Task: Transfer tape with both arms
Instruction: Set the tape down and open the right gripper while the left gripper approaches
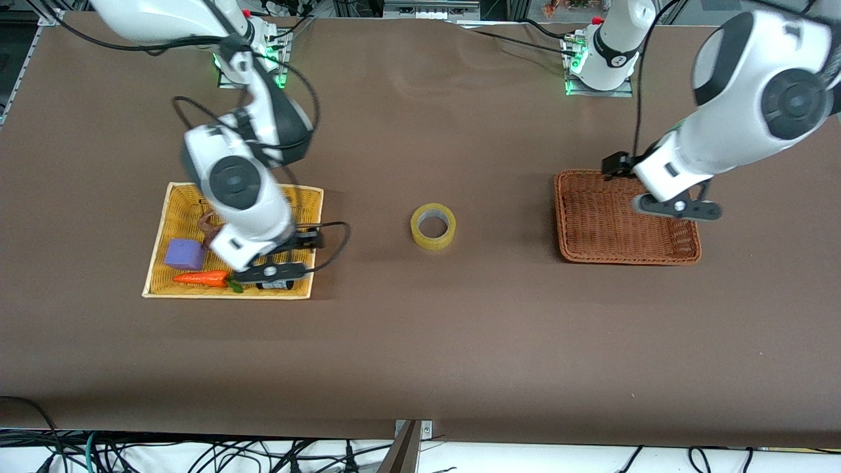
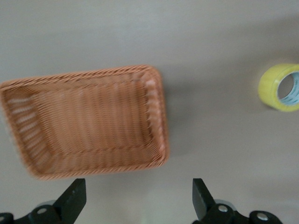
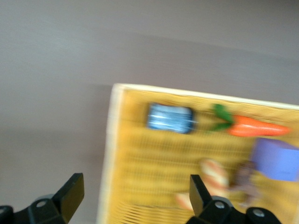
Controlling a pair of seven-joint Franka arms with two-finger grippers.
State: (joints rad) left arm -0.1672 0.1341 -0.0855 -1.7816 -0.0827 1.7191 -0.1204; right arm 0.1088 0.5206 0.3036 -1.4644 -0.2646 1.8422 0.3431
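Observation:
Next, my left gripper grabs the tape by its ring side to transfer it into the brown wicker basket.
The tape, a yellowish translucent ring, lies flat on the brown table near the middle, between two baskets. It also shows in the left wrist view. My left gripper is up in the air over the edge of the brown wicker basket. In its own view the left gripper is open and holds nothing, with the brown basket below. My right gripper hangs over the yellow basket. In its own view the right gripper is open and holds nothing.
The yellow basket holds a small black cylinder with a pale label, a toy carrot, a purple block and brownish pieces. The brown basket has nothing in it. Bare table surrounds the tape.

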